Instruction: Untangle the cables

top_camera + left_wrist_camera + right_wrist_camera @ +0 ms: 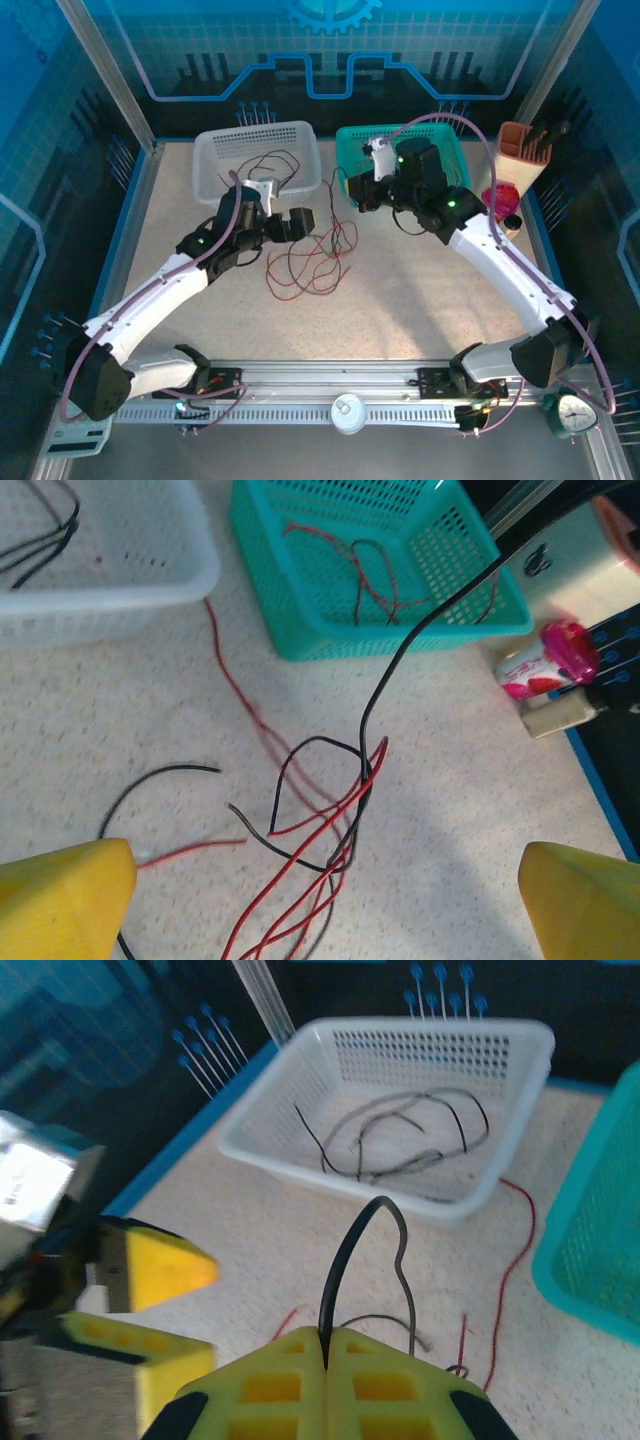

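My left gripper is to grab the black cable's raised part (333, 188) next, clear of the red cables, to pull the cable from the tangle (316, 264).
A loose tangle of thin red and black cables (315, 255) lies on the table between the two arms. My right gripper (325, 1345) is shut on one black cable (352, 1240), which arches up from its fingers and drops back to the table. In the left wrist view that black cable (420, 630) rises from the tangle (340, 820) toward the upper right. My left gripper (325, 900) hangs over the tangle, open wide, with nothing between its yellow fingertips (60, 900). Its fingers (150, 1270) also show at the left of the right wrist view.
A white basket (215, 165) at the back holds black cables (400, 1135). Beside it a teal basket (300, 610) holds red and black cables (365, 570). A pink bottle (545, 660) and an orange holder (522, 150) stand at the right edge.
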Robot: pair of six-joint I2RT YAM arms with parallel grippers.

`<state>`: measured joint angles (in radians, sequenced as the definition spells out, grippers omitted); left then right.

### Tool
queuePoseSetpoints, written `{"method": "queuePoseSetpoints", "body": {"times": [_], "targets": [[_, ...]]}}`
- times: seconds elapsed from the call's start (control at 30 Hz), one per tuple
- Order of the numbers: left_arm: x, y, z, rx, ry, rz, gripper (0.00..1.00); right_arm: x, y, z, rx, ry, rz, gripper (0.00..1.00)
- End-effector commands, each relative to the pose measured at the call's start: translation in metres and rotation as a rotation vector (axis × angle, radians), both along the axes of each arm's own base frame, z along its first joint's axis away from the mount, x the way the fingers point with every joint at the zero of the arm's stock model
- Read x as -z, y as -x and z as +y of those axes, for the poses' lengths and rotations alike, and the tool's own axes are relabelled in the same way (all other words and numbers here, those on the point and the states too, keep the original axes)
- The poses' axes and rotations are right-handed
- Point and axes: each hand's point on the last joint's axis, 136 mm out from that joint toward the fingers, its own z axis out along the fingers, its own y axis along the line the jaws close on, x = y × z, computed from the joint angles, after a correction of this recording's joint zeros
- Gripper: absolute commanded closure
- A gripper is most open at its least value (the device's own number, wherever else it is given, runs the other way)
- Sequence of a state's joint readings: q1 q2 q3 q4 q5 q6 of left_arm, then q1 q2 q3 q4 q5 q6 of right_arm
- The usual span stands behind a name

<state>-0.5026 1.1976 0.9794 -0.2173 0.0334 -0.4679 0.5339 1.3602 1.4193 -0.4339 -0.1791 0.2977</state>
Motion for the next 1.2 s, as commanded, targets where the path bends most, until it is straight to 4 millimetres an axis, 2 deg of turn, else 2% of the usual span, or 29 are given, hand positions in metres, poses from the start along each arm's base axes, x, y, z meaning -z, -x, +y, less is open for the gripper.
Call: {"method": "queuePoseSetpoints", "body": {"times": [0.0, 0.23, 0.57, 0.8, 1.0, 1.17], "targets": [[-0.033, -0.008, -0.014, 0.055, 0.012, -0.104, 0.01, -0.036, 0.02, 0.007, -0.054, -0.045, -0.038, 1.0], [-0.074, -0.016, -0.022, 0.081, 0.051, -0.2, 0.01, -0.098, 0.04, 0.014, -0.106, -0.133, -0.147, 1.0], [-0.119, -0.014, -0.036, 0.137, 0.12, -0.284, 0.01, -0.163, 0.068, 0.021, -0.167, -0.227, -0.269, 1.0], [-0.134, -0.012, -0.047, 0.169, 0.148, -0.313, 0.04, -0.186, 0.076, 0.024, -0.187, -0.267, -0.306, 1.0], [-0.136, -0.012, -0.059, 0.195, 0.161, -0.317, 0.2, -0.198, 0.081, 0.028, -0.216, -0.303, -0.31, 1.0], [-0.127, -0.016, -0.066, 0.201, 0.157, -0.298, 0.35, -0.211, 0.085, 0.027, -0.224, -0.325, -0.33, 1.0]]}}
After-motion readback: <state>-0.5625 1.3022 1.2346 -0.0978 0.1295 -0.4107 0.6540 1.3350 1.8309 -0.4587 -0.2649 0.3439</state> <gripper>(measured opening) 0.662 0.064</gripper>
